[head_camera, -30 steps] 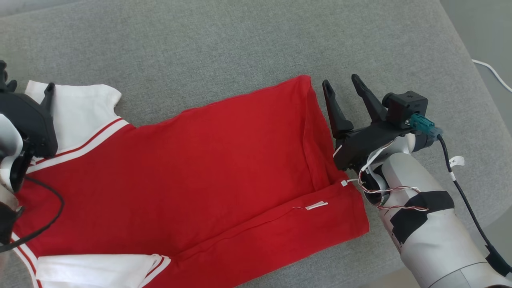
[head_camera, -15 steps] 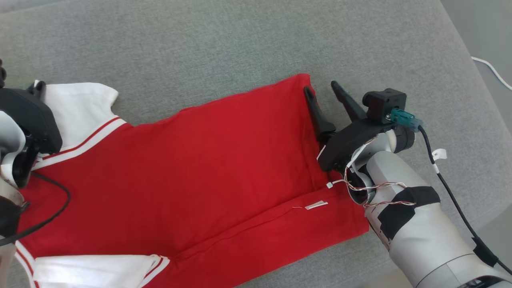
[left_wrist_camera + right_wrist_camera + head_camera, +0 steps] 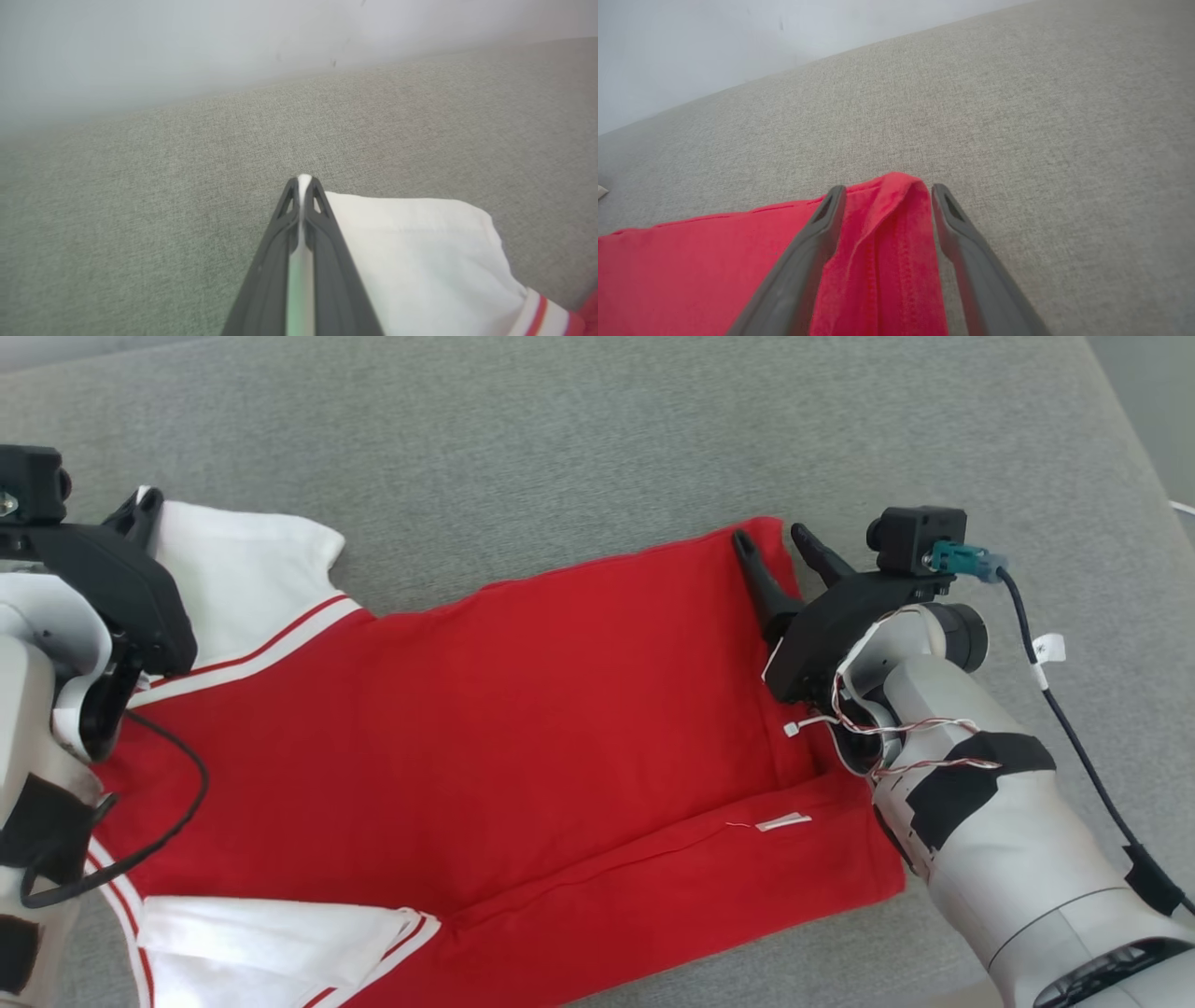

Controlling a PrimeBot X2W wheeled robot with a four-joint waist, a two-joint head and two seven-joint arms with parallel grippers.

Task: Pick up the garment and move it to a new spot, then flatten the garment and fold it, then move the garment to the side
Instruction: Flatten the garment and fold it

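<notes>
My right gripper picks up the red garment [image 3: 538,728] [image 3: 715,263] by the corner of its hem fold next, to fold the garment.
The garment [image 3: 560,709] is red with white sleeves and red-and-white trim, spread on the grey cushion [image 3: 560,448]. My left gripper [image 3: 140,509] is at its far left, shut on the edge of the white sleeve [image 3: 411,252]; in the left wrist view a thin strip of white cloth shows pinched between the closed fingers of the left gripper [image 3: 303,179]. My right gripper [image 3: 772,535] is open at the garment's far right corner. In the right wrist view the right gripper [image 3: 888,188] straddles the raised red hem fold [image 3: 887,261], one finger on each side.
A white label [image 3: 782,822] lies on the lower fold of the garment. The cushion's right edge runs down past my right arm, and a white cable [image 3: 1184,507] lies on the floor beyond it. A pale wall [image 3: 691,46] rises behind the cushion.
The left gripper has shut on the white sleeve edge. The right gripper has moved left, from beside the hem to astride its corner. The head camera has shifted, sliding the picture right.
</notes>
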